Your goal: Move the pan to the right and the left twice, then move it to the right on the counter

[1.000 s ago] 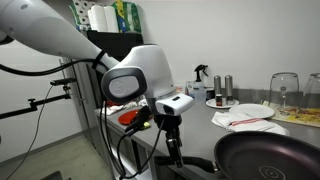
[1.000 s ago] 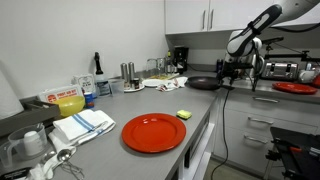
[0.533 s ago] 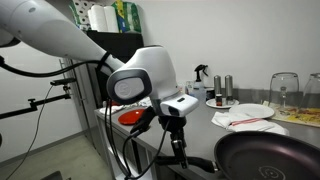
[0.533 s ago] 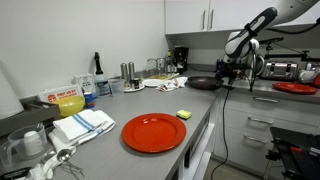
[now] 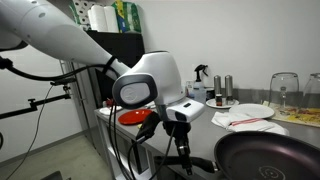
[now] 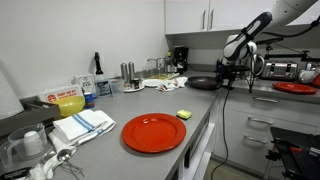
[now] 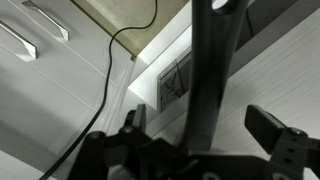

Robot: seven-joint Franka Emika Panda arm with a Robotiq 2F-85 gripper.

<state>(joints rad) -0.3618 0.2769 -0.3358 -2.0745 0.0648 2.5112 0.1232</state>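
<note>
The handle reaches deep between my gripper's fingers, level with its sides, and closing now would catch the handle, so it is time to close on it.
The black pan (image 5: 268, 157) lies on the grey counter (image 6: 110, 108) with its long handle (image 5: 200, 165) pointing toward the arm; in an exterior view the pan (image 6: 203, 83) sits near the counter's far end. My gripper (image 5: 183, 160) hangs right over the handle's end. In the wrist view the gripper (image 7: 203, 125) is open, and the handle (image 7: 212, 60) runs straight up between the two fingers (image 7: 270, 125), with a gap on each side. The pan's bowl is out of the wrist view.
A white plate (image 5: 240, 113), a wine glass (image 5: 284, 90) and bottles stand behind the pan. A small red dish (image 5: 130, 117) sits behind the arm. A large red plate (image 6: 153, 132), a yellow sponge (image 6: 183, 115) and a dish towel (image 6: 83, 123) lie nearer the camera. Cabinet drawers (image 7: 40, 30) face the counter's front.
The arm has moved toward the pan and a little lower, bringing the open gripper over the handle. The pan has not moved.
</note>
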